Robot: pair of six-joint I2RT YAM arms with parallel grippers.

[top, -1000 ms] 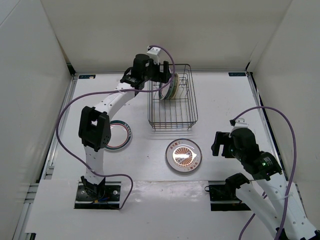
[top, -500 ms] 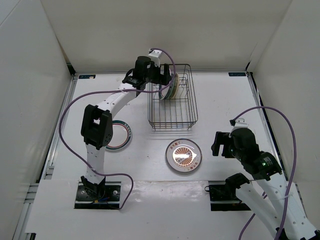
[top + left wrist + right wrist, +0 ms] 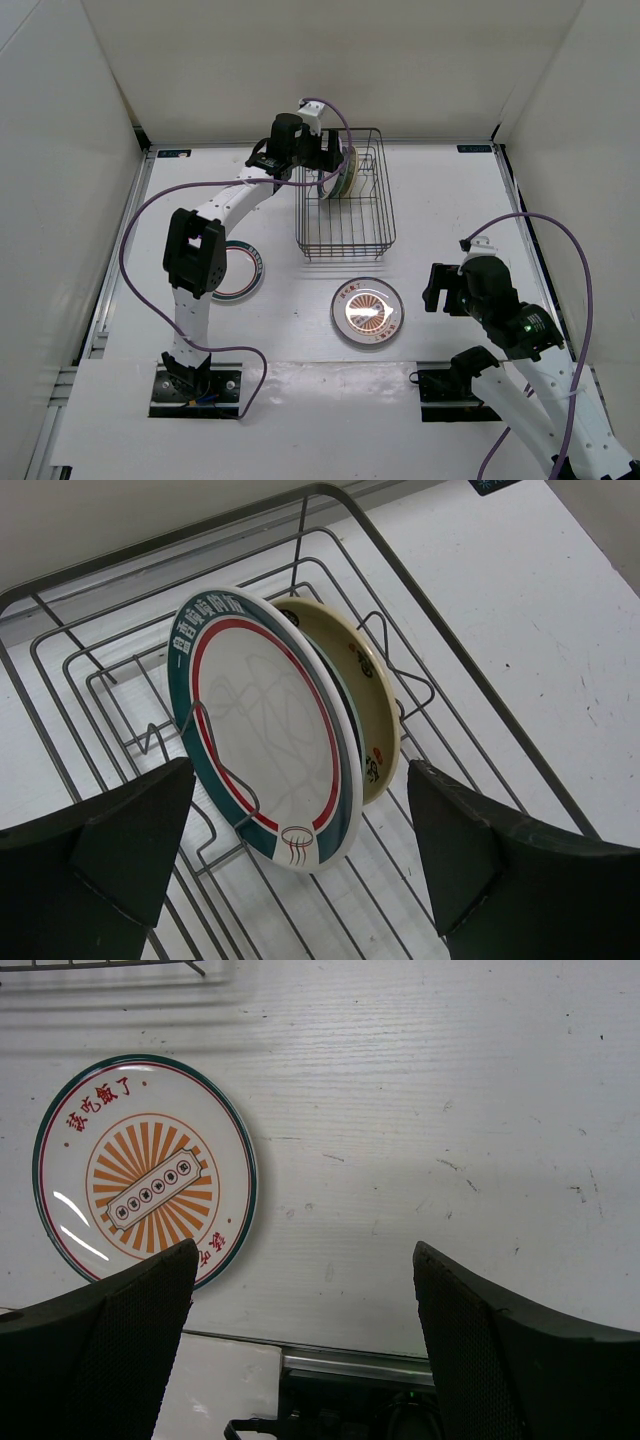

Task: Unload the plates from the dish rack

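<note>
My left gripper next grabs the plate by its exposed rim (image 3: 328,188) (image 3: 340,842), so the teal-rimmed plate's opposite edge stays free to leave the dish rack's wires.
The dark wire dish rack (image 3: 347,225) stands at the back centre of the table. Three plates stand upright between its prongs: a white plate with a teal rim and red ring (image 3: 262,730), a cream plate (image 3: 372,705) close behind it, and another between them. My left gripper (image 3: 336,160) is open just above them, with its fingers (image 3: 125,855) on either side of the teal-rimmed plate and not touching it. The sunburst plate (image 3: 368,310) lies flat on the table in front of the rack, also in the right wrist view (image 3: 145,1182). My right gripper (image 3: 433,288) is open and empty, to the right of it.
A further plate with a dark green rim (image 3: 240,272) lies flat at the left, partly hidden by my left arm's elbow. White walls enclose the table on three sides. The rack's near edge (image 3: 100,965) shows at the top of the right wrist view.
My left arm has shifted slightly down over the rack's far end, then held still. The right arm and the plates have not moved.
</note>
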